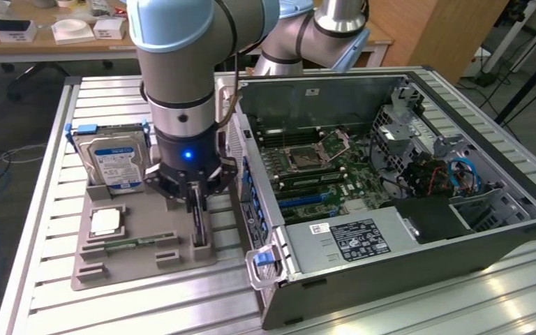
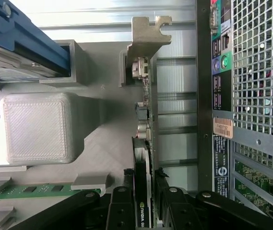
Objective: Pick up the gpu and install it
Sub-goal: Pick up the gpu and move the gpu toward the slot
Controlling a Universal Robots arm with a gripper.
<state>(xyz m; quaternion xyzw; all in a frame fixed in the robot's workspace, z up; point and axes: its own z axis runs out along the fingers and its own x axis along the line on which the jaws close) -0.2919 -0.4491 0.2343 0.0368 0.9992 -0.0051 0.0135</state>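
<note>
Small parts stick out of the GPU near its bracket. So my gripper grabs the GPU by its flat-sided black cooler end next.
The gpu [image 1: 198, 222] stands on its edge in a slot of the grey holder tray [image 1: 142, 269], just beside the open computer case [image 1: 343, 269]. In the wrist view the gpu [image 2: 145, 120] is a thin dark card with a pale metal bracket [image 2: 148, 36] at its far end. My gripper [image 1: 196, 199] has come straight down over the card. Its black fingers [image 2: 122, 208] straddle the near end of the card, one on each side. The gripper [image 2: 144, 194] is closed on the card, which rests in its slot.
A silver hard drive [image 1: 114, 160] with a blue label stands at the tray's back. A square chip [image 1: 107, 222] and a green memory stick [image 1: 137, 243] lie on the tray. The motherboard [image 1: 324, 167] lies open inside the case. The case's rear wall [image 2: 222, 96] is close to the card.
</note>
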